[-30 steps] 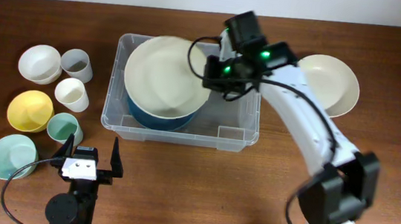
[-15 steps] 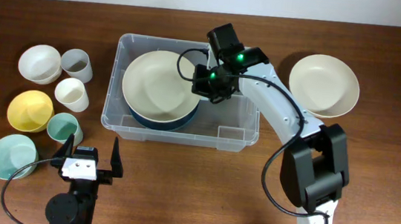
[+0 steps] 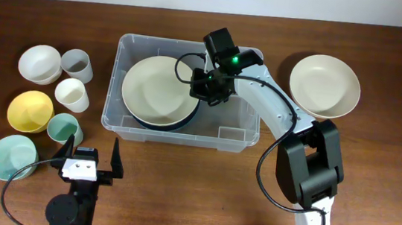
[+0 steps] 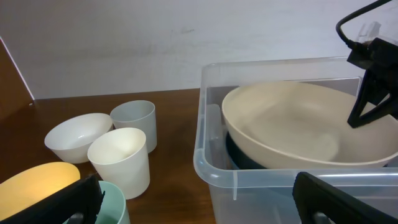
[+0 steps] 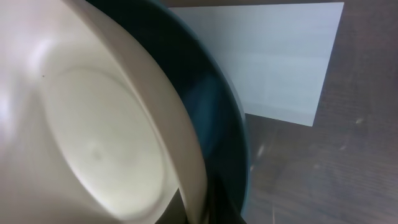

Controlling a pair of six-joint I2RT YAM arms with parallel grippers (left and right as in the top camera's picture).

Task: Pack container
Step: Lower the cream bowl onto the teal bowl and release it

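My right gripper holds the cream bowl just above the dark blue bowl (image 3: 164, 126), so it should open now. The cream bowl would settle into the dark blue bowl.
The clear container (image 3: 183, 135) stands mid-table with a dark blue bowl (image 3: 164, 126) inside it. A large cream bowl (image 3: 157, 91) is held tilted over the blue one. My right gripper (image 3: 202, 90) is shut on the cream bowl's right rim, inside the container. The right wrist view shows the cream bowl (image 5: 93, 137) pinched at its edge, the blue bowl (image 5: 214, 112) beneath and the white label (image 5: 280, 62) on the base. My left gripper (image 3: 92, 152) stands open near the front left, holding nothing, facing the container (image 4: 261, 177).
A second cream bowl (image 3: 324, 84) lies right of the container. To the left are a white bowl (image 3: 39, 62), grey cup (image 3: 76, 63), white cup (image 3: 72, 94), yellow bowl (image 3: 30, 110), teal cup (image 3: 63, 128) and teal bowl (image 3: 9, 156).
My right gripper has moved down and left with the cream bowl, bringing it from tilted above the blue bowl to lower over it, still tilted. The left arm has not moved.
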